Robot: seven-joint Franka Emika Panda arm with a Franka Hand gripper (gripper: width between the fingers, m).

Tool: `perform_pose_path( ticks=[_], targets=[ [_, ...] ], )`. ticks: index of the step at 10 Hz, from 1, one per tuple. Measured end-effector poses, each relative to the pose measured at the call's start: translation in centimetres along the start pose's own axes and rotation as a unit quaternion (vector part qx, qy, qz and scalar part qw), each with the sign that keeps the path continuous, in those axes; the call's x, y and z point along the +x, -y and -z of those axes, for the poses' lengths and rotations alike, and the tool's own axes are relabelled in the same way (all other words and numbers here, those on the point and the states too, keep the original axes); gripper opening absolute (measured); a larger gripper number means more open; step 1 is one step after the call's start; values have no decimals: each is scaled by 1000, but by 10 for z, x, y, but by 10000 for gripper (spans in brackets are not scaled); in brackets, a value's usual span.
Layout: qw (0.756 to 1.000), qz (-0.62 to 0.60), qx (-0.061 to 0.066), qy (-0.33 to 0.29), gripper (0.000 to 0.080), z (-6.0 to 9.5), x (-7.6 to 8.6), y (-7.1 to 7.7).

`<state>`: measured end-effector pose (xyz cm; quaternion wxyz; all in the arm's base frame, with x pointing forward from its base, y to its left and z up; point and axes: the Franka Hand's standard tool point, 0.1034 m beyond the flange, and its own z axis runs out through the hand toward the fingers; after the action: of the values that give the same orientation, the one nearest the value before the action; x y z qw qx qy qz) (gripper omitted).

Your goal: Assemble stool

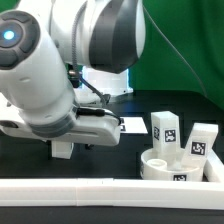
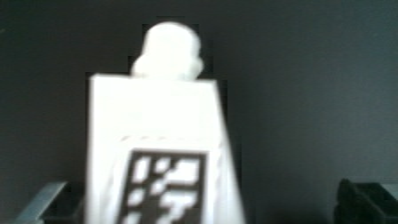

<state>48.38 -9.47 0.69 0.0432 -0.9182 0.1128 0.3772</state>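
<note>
The stool leg's rounded peg should stay free to go into the seat disc, so my gripper will next pick up the leg by its tagged body [image 2: 169, 192].
In the wrist view a white stool leg [image 2: 160, 130] lies on the black table, with a rounded peg at its far end and a black-and-white tag on its near part. My gripper [image 2: 210, 205] is open around it. One dark finger [image 2: 54, 203] is close beside the leg and the other finger [image 2: 368, 200] stands well apart from it. In the exterior view the gripper [image 1: 62, 148] is low over the table, with a bit of white leg [image 1: 62, 151] under it. The round seat disc [image 1: 168, 166] sits at the exterior view's right.
Two tagged legs [image 1: 165, 129] [image 1: 200, 141] stand in the seat disc. A long white rail [image 1: 100, 189] runs along the front. The marker board [image 1: 131, 125] lies behind the gripper. My bulky arm [image 1: 50, 70] hides the left of the table.
</note>
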Motion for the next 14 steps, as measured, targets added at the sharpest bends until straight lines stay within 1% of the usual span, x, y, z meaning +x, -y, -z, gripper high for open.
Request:
perform_pose_path(
  ticks=[5,6,9,10,11,12,13,14],
  targets=[
    [1000,2,1,-2,649,-1,1,-3],
    [1000,6,4,-1,649,0,2,-6],
    [1000,11,10,1,649,13,4,-11],
    [1000,9,10,11,649,9,2,-12],
    [1000,9,9,8,649,8,4,-12],
    [1000,8,11,25,649,7,0,-12],
    [998,7,15,64,649,9,-2,-15],
    [994,7,18,104,649,13,1,-18]
  ],
)
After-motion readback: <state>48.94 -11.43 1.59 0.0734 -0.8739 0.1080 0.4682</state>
